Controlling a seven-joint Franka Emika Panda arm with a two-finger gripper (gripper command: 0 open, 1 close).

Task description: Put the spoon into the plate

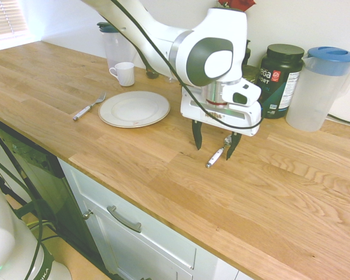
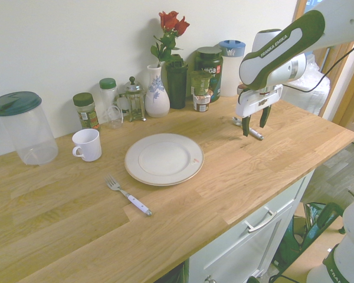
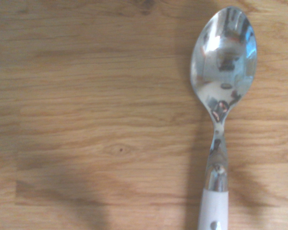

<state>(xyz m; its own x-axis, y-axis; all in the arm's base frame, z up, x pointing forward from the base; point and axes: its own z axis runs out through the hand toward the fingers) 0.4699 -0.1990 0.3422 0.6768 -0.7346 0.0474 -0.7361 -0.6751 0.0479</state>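
The spoon should go into the plate (image 1: 134, 109), so the robot's gripper should grab it by its white handle (image 1: 214, 157) next.
The spoon (image 1: 217, 156) has a shiny metal bowl and a white handle, and it lies flat on the wooden counter to the right of the plate (image 1: 134, 109). My gripper (image 1: 214, 142) hangs open just over the spoon, one finger on each side of it, holding nothing. From the other side, the gripper (image 2: 255, 122) stands over the spoon (image 2: 255, 134) at the counter's right end, well away from the round white plate (image 2: 164, 159), which is empty. Close up in the wrist view, the spoon (image 3: 223, 96) rests bowl up on the wood.
A white-handled fork (image 1: 88, 108) lies left of the plate and a small white mug (image 1: 124, 73) stands behind it. Jars, a vase of roses (image 2: 158, 94), a dark tub (image 1: 279, 79) and a blue-lidded pitcher (image 1: 319, 87) line the back wall. The counter's front edge is well away from the spoon.
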